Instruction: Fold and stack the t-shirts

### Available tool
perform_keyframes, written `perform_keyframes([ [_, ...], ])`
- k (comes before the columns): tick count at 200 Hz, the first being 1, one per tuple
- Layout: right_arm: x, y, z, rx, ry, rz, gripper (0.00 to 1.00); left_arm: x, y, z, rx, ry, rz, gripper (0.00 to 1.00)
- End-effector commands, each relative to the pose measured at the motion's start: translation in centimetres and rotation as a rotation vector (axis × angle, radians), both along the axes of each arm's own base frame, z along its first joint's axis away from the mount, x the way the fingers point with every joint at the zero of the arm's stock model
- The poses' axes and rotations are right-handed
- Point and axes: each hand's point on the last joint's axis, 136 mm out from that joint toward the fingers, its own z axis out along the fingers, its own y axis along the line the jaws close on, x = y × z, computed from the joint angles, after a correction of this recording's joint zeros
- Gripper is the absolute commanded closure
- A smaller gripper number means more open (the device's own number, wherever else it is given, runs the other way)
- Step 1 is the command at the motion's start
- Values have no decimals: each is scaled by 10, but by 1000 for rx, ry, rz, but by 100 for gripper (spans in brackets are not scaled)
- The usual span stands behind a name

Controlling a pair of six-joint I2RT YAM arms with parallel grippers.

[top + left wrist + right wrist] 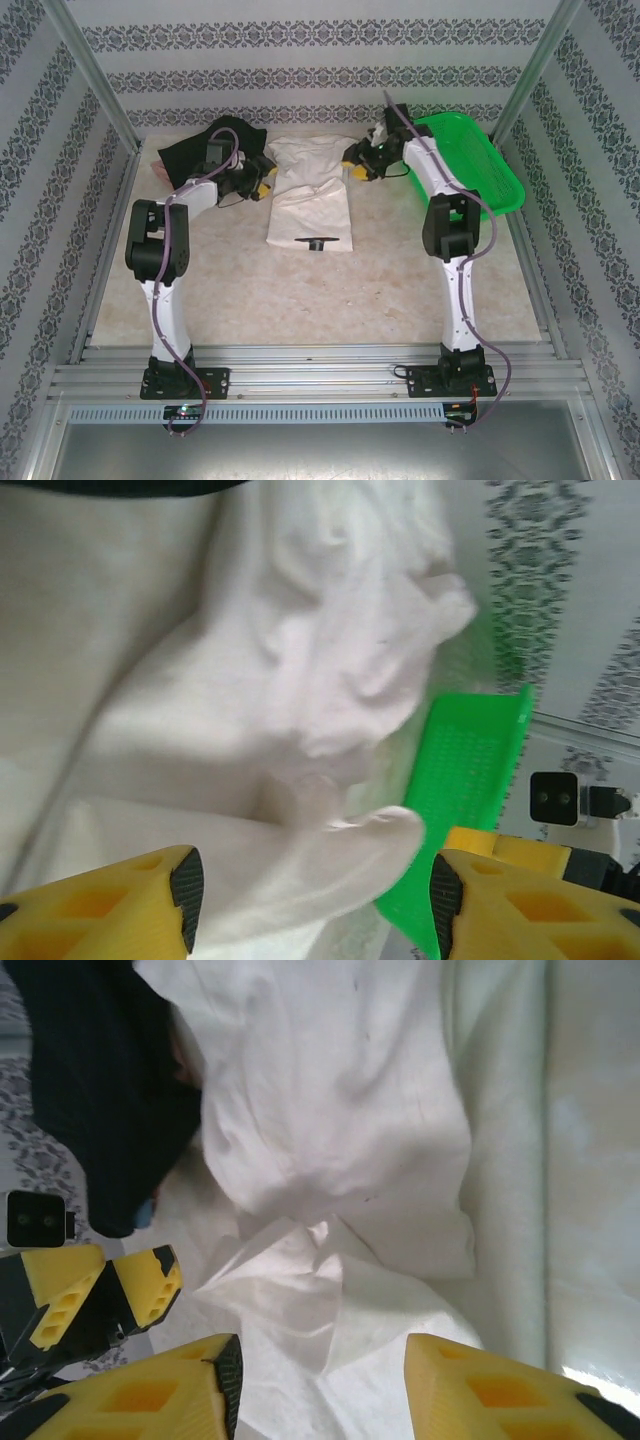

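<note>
I should next close my right gripper and sweep it outward over the cream-white t-shirt, alongside my left gripper, to smooth out the crumpled fold (340, 184) (342, 1326) across its middle.
The cream-white t-shirt (310, 200) lies lengthwise at the back middle of the table, its sides folded in. My left gripper (263, 187) is at the shirt's left side and my right gripper (357, 170) at its right side, near the middle of its length. In the left wrist view the left gripper (315, 895) is open, with a flap of the white t-shirt (330, 860) between its jaws. In the right wrist view the right gripper (320, 1380) is open over a crumpled fold of the white t-shirt (300, 1280). The black t-shirt (190, 150) lies bunched at the back left, also seen as the black t-shirt (90, 1080).
A green mesh basket (480, 165) stands at the back right, its wall (470, 770) just beyond the shirt. Patterned walls close the back and sides. The table (330, 290) is bare in front of the shirt. The left gripper's fingers (100, 1290) show beside my right jaws.
</note>
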Motion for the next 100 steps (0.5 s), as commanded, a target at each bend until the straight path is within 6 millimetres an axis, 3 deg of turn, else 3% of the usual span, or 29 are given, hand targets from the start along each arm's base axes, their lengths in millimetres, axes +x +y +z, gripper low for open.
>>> perform_keyframes([
  [1, -25, -3, 90, 28, -163, 33, 52, 0, 5, 96, -25, -207, 4, 37],
  [30, -78, 6, 73, 62, -115, 42, 59, -50, 3, 94, 44, -168, -54, 38],
  [53, -110, 30, 41, 102, -58, 64, 74, -100, -11, 59, 163, -75, -153, 46],
  [66, -122, 44, 17, 93, -20, 85, 85, -121, -21, 32, 190, -9, -199, 57],
  [84, -125, 67, -8, 118, 21, 104, 92, -132, -31, 2, 182, 39, -213, 72],
  [100, -119, 79, -28, 102, 36, 97, 96, -130, -37, -16, 194, 55, -222, 80],
])
